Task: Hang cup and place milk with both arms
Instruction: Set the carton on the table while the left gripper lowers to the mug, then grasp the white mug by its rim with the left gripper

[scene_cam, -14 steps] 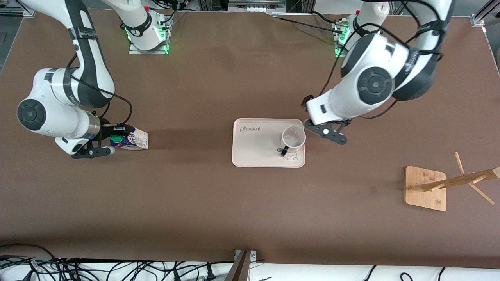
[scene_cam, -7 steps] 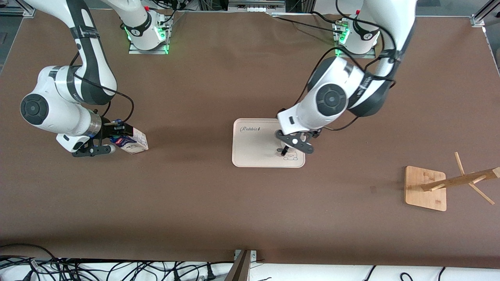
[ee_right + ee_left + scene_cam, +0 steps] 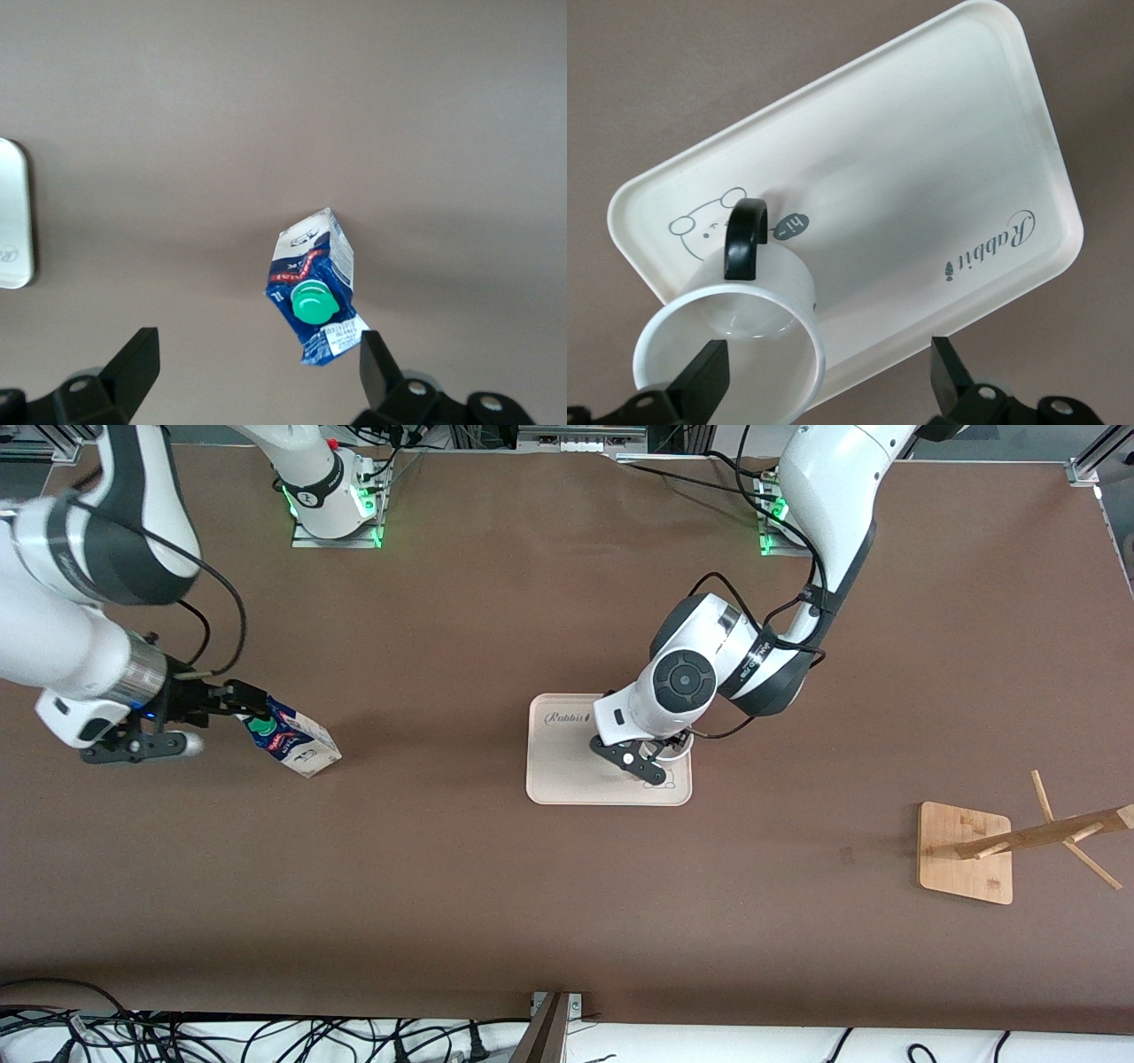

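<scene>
I need to grab the white cup by its rim (image 3: 819,354) with my left gripper, so the white cup's black handle (image 3: 746,237) stays free to hang.
The white cup (image 3: 757,297) with its black loop handle stands on the cream tray (image 3: 921,177). My left gripper (image 3: 828,385) is open just above it, one finger over the cup's mouth and the other off the tray's edge. In the front view the left gripper (image 3: 640,762) hides most of the cup (image 3: 683,747). The blue and white milk (image 3: 312,282) with a green cap stands upright on the table. My right gripper (image 3: 257,376) is open and empty, apart from it. In the front view the right gripper (image 3: 213,722) is beside the milk (image 3: 297,742).
The tray (image 3: 567,779) lies mid-table; its edge shows in the right wrist view (image 3: 13,221). A wooden peg rack (image 3: 966,855) on a square base stands toward the left arm's end, nearer the front camera. Cables hang along the near table edge.
The left gripper moved from beside the tray to over the cup and came down. The right gripper drew back from the milk toward the right arm's end; the milk turned and shifted slightly.
</scene>
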Controlling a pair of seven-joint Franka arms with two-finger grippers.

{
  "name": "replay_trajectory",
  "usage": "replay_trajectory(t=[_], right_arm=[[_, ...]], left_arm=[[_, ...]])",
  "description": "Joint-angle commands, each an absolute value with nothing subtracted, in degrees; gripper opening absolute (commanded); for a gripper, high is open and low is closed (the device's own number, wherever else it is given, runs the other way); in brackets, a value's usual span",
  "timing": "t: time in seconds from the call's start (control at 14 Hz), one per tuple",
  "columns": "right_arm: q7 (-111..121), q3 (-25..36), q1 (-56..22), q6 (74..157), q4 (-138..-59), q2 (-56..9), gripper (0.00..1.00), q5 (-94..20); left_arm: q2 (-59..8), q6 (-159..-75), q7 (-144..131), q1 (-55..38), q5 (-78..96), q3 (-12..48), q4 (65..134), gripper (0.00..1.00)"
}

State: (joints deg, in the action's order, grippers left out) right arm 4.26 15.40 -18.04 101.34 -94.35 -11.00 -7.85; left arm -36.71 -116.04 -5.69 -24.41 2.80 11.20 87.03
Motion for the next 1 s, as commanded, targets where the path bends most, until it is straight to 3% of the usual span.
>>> replay_trajectory(t=[0.0, 0.21, 0.43, 0.64, 0.93], right_arm=[[3.4, 16.2, -18.2, 97.6, -90.5, -9.5, 1.0, -6.2], [3.3, 16.1, -18.3, 94.7, -93.2, -3.0, 1.0, -4.0], [3.8, 16.0, -18.2, 97.5, -100.8, 3.0, 1.0, -1.0], [5.4, 10.6, -11.8, 97.4, -100.5, 3.0, 1.0, -0.6], [4.7, 9.7, -11.5, 97.5, -98.5, 1.5, 1.0, -0.6]], left_arm=[[-37.2, -115.4, -6.2, -24.9, 1.4, 10.6, 85.8, 1.0], [-38.0, -115.4, -6.3, -24.8, 1.3, 10.6, 86.1, 1.0], [-38.5, -115.3, -6.4, -24.8, 1.4, 10.7, 87.2, 1.0], [-38.1, -115.3, -8.1, -25.0, 1.4, 10.7, 88.8, 1.0], [-38.3, -115.4, -11.1, -25.7, 1.4, 11.2, 89.3, 1.0]])
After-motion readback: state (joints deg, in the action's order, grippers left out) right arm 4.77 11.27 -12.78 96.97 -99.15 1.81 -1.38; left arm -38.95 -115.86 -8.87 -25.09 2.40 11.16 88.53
